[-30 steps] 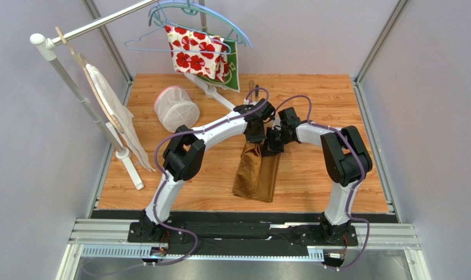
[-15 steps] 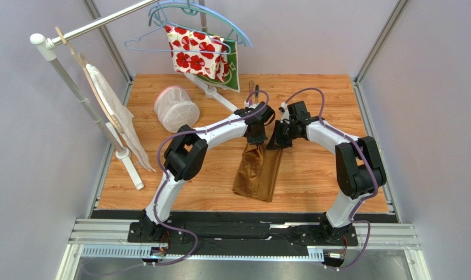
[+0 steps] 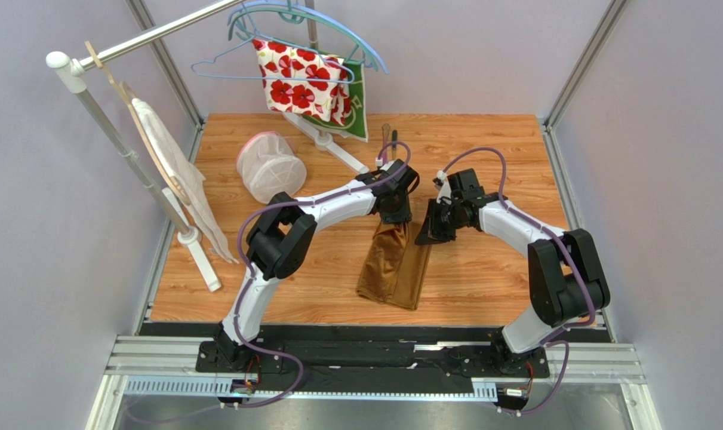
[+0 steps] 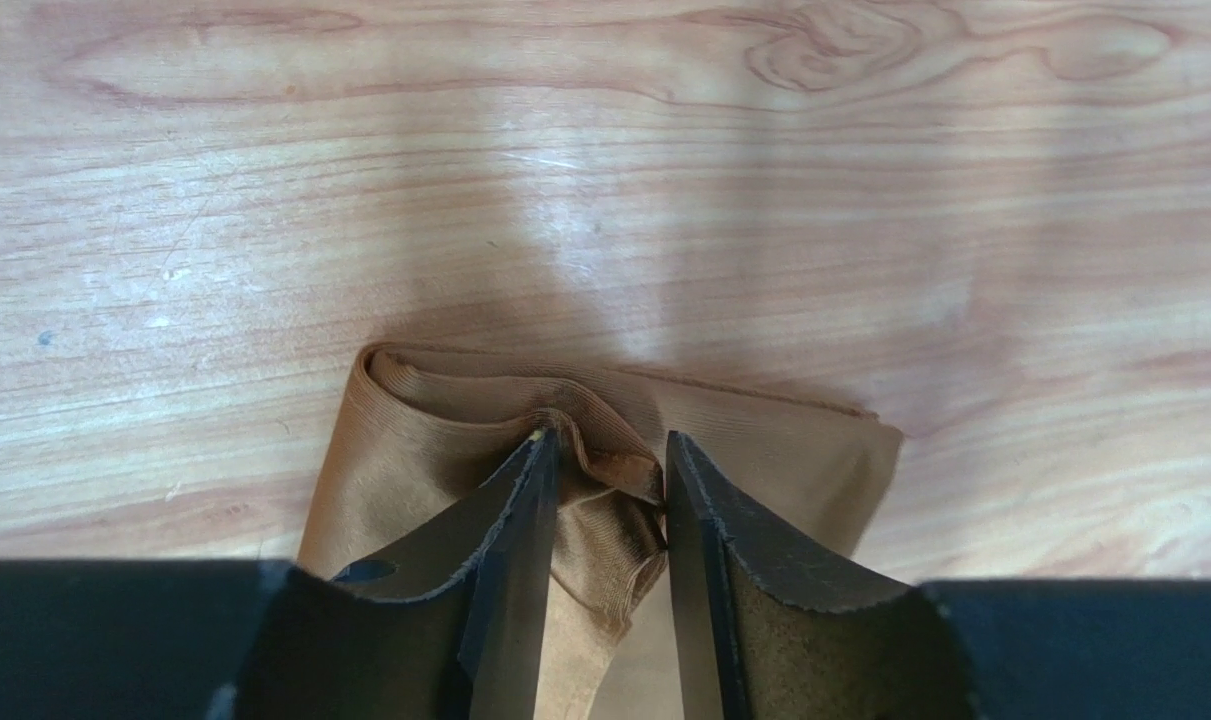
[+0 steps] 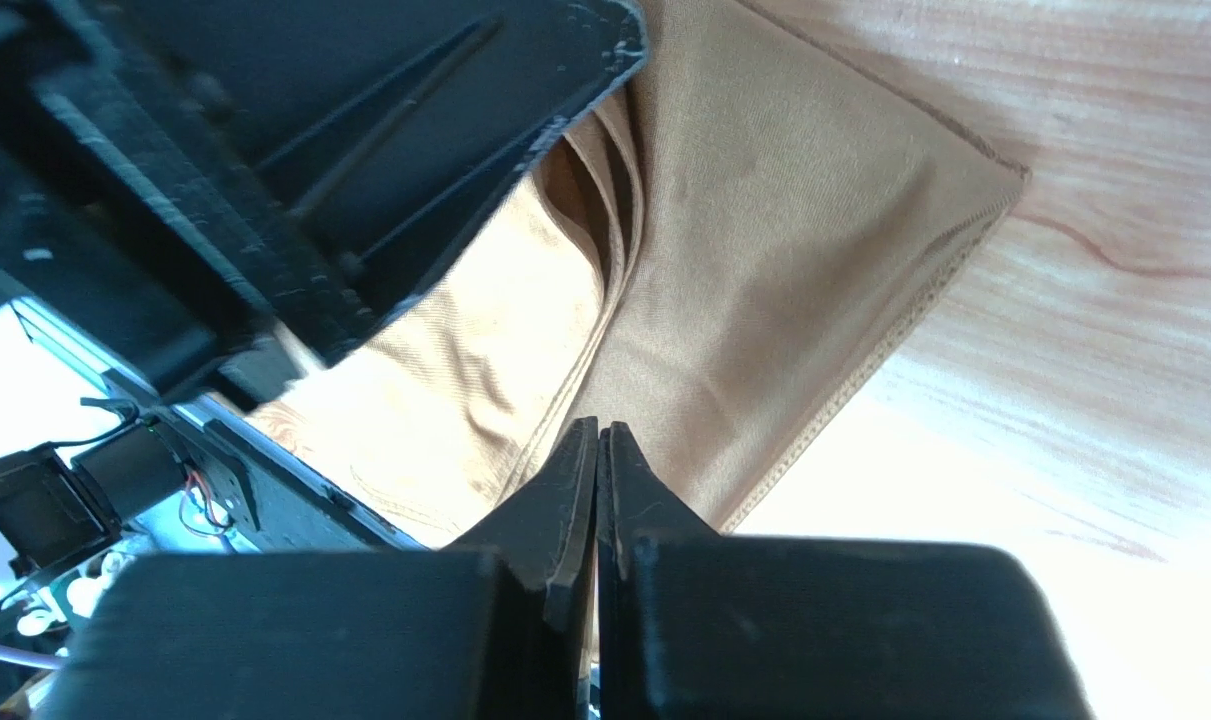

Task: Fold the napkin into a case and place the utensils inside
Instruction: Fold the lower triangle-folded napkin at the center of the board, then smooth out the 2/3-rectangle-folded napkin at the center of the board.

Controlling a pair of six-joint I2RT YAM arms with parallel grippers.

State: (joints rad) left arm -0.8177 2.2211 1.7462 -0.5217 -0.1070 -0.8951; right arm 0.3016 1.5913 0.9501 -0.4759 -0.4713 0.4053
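My left gripper should next leave the loose raised crease at the napkin's far end and move back toward my base. Then it can smooth the fold with its fingers shut.
The golden-brown napkin lies on the wooden table folded into a narrow case, its long axis running near to far. My left gripper stands over its far end. In the left wrist view the left gripper is open, with a raised crease of the napkin standing loose between the fingers. My right gripper hovers just right of that end. It is shut and empty above the napkin's hemmed edge. A slim dark stick, seemingly one of the utensils, lies at the back of the table.
A white-pink mesh basket stands at the back left. A clothes rack with hangers carries a red-flowered cloth, a green cloth and a pale garment. Its foot rests on the table's left side.
The left jaws have parted and let go of the napkin's far end. The right arm rose a little, staying by the napkin's far end, still shut.
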